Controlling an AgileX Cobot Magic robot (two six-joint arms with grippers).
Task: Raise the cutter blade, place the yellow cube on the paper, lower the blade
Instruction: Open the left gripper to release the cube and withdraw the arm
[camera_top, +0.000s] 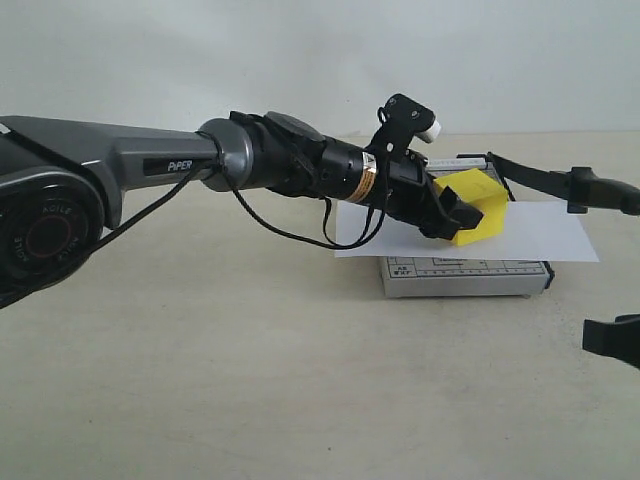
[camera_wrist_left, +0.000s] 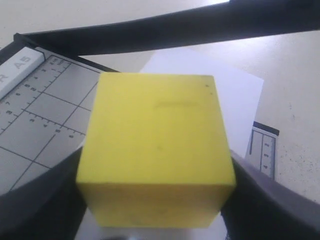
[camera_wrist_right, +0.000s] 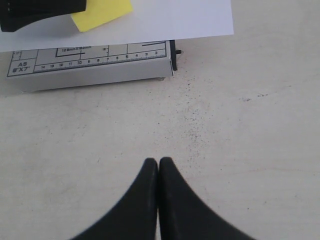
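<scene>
The yellow cube's lower edge is at the white paper (camera_top: 545, 236) and the cube would stay on the paper, so the left gripper needs to release it.
My left gripper (camera_top: 452, 215) is shut on the yellow cube (camera_top: 480, 203), its fingers pressed to two opposite sides. The cube (camera_wrist_left: 157, 150) hangs slightly tilted at the paper (camera_top: 545, 236); whether it touches the sheet I cannot tell. The white paper (camera_wrist_left: 235, 95) lies across the grey gridded cutter base (camera_wrist_left: 45, 115). Behind the cube the cutter blade (camera_top: 545, 180) stands raised, its long black arm (camera_wrist_left: 190, 27) slanting above base and table, with nothing holding it. My right gripper (camera_wrist_right: 158, 162) is shut and empty, low over the table in front of the base (camera_wrist_right: 90, 70).
The cutter base's front edge (camera_top: 465, 278) faces the camera with its printed ruler. My right gripper (camera_top: 612, 340) shows at the far right edge. A loose black cable (camera_top: 290, 232) droops under the left arm. A pale wall stands behind the beige table (camera_top: 300, 380).
</scene>
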